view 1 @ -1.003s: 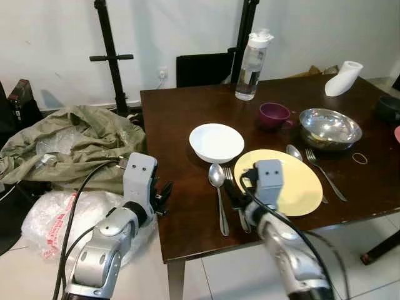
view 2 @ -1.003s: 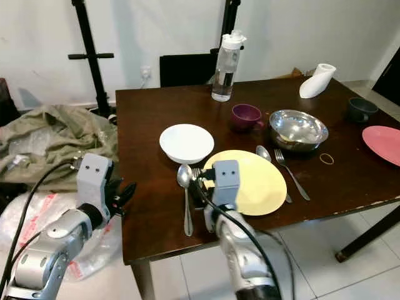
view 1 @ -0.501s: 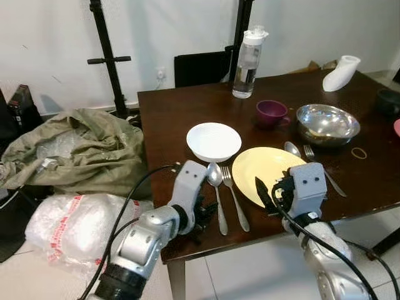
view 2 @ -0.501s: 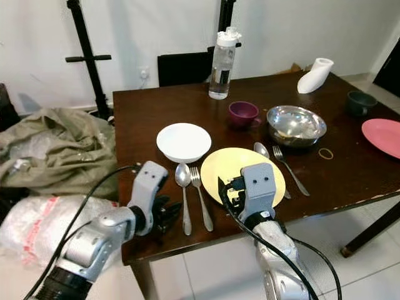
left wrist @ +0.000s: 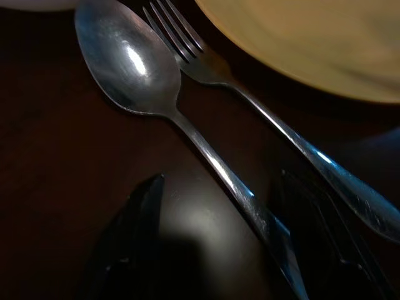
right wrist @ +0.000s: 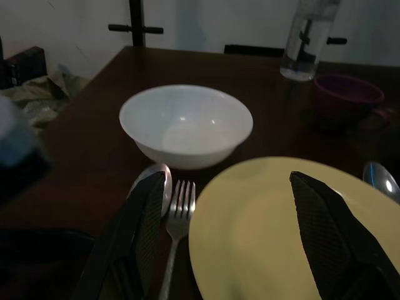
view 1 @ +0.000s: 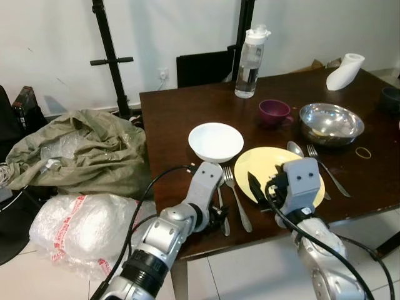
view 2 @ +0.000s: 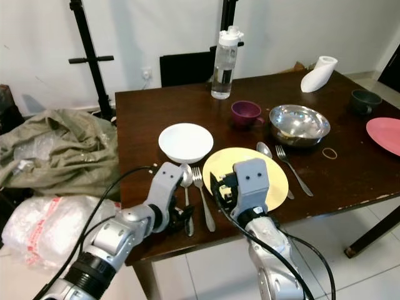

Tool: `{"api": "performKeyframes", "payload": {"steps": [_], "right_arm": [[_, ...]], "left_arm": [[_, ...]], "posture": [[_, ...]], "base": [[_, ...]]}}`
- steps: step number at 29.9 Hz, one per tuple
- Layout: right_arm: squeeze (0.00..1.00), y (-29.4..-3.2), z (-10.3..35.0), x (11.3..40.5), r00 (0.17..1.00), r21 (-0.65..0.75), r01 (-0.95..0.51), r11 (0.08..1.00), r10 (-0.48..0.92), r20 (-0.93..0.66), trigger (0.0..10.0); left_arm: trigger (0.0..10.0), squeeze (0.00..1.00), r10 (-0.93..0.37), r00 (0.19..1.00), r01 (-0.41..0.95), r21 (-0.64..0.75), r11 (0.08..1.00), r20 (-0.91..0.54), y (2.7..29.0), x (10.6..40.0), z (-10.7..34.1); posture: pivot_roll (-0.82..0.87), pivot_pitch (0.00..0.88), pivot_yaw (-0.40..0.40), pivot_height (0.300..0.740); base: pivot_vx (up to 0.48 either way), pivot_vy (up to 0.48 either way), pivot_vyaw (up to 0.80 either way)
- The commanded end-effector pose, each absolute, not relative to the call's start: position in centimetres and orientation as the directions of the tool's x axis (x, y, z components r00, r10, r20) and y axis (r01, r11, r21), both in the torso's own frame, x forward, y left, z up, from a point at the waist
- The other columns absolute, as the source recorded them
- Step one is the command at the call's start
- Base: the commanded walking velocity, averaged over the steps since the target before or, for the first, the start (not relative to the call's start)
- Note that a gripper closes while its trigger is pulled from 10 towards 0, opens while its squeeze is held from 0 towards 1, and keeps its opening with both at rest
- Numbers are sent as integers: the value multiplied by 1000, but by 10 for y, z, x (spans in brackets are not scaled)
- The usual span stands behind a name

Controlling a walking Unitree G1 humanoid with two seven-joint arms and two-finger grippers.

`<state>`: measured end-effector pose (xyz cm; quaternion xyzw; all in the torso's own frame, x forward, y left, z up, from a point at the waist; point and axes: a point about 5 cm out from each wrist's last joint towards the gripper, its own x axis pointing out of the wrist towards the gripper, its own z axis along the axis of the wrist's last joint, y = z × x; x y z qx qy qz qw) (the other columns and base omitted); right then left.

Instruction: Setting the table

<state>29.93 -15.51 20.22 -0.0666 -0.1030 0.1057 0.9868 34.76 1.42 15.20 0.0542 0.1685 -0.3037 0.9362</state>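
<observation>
Next, my left gripper picks up the spoon by its slim handle (view 1: 222,203) (left wrist: 228,181), where the gap opens. The fork's teeth lie tight beside the spoon's bowl.
On the dark table (view 1: 169,125), a spoon (left wrist: 129,64) and a fork (view 1: 236,197) lie side by side, left of a yellow plate (view 1: 274,164), with a white bowl (view 1: 215,140) behind them. My left gripper (view 1: 218,219) is low over the spoon's handle near the table's front edge. It is open, and the handle runs between its fingers (left wrist: 127,240). My right gripper (view 1: 258,189) hovers open over the plate's left edge, with nothing in it. Its fingers (right wrist: 135,232) straddle the plate (right wrist: 269,228).
A second spoon (view 1: 294,149) and fork (view 1: 326,170) lie right of the plate. Behind stand a purple mug (view 1: 274,112), a steel bowl (view 1: 330,123), a water bottle (view 1: 250,54) and a pink plate (view 2: 385,134). An olive cloth heap (view 1: 81,150) and plastic bag (view 1: 81,224) lie on the floor left.
My left gripper has come from beside the table's left edge onto the table, down to the spoon's handle. My right gripper has shifted right, from the fork to the plate's edge.
</observation>
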Motion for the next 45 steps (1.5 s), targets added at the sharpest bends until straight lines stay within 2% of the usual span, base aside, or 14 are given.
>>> {"api": "performKeyframes", "payload": {"steps": [1,8,9,10,11,12,13,14,20,31,34,35,42,45], "right_arm": [[0,-150,203,298,953,-159,-210,965,239,187,10000],[0,-140,206,296,943,-163,-247,955,276,187,10000],[0,-139,205,296,944,-161,-248,955,276,183,10000],[0,-139,205,296,944,-160,-248,955,276,180,10000],[0,-139,204,295,945,-159,-248,956,275,178,10000],[0,-139,204,295,946,-157,-248,956,274,175,10000],[0,-139,204,295,946,-157,-248,956,274,175,10000],[0,-139,203,295,947,-156,-248,956,273,171,10000],[0,-139,203,293,947,-155,-250,956,275,166,10000],[0,-136,207,292,941,-163,-266,950,293,171,10000],[0,-133,208,290,929,-171,-304,937,331,164,10000],[0,-124,208,284,894,-184,-398,899,425,142,10000],[0,-116,213,277,848,-173,-488,856,512,139,10000],[0,-114,221,275,827,-146,-520,842,539,160,10000]], "left_arm": [[10000,0,-543,757,581,-7,814,-364,14,348,147],[9804,0,-493,758,555,25,832,-426,7,351,139],[5569,0,-460,765,534,45,845,-451,10,351,134],[4157,0,-438,767,520,55,853,-469,12,351,130],[3529,0,-422,767,512,64,857,-484,15,351,127],[2235,0,-403,767,503,79,860,-500,18,351,122],[2235,0,-403,767,503,79,860,-500,18,351,122],[78,0,-382,766,497,99,862,-517,22,350,117],[0,0,-291,778,447,165,879,-557,42,350,101],[0,0,-242,788,397,167,902,-567,63,350,97],[0,0,-236,794,380,155,912,-560,69,351,97],[0,0,-230,803,357,134,924,-550,77,353,99],[0,0,-266,818,358,91,929,-510,85,355,107],[0,0,-351,806,417,36,908,-477,84,353,115]], "posture": [[-10,144,128,740],[-5,158,128,740],[-3,161,128,740],[-3,161,128,740],[-1,166,127,740],[-1,166,127,740],[-1,166,127,740],[-1,166,127,740],[6,175,121,740],[8,180,116,740],[6,183,111,740],[4,185,102,740],[1,186,97,740],[-4,186,93,740]], "base": [[0,0,0],[0,0,0],[0,0,0],[0,0,0],[0,0,0],[0,0,0],[0,0,0],[0,0,0],[0,0,0],[0,0,0],[0,0,0],[0,0,0],[0,0,0],[0,0,0]]}}
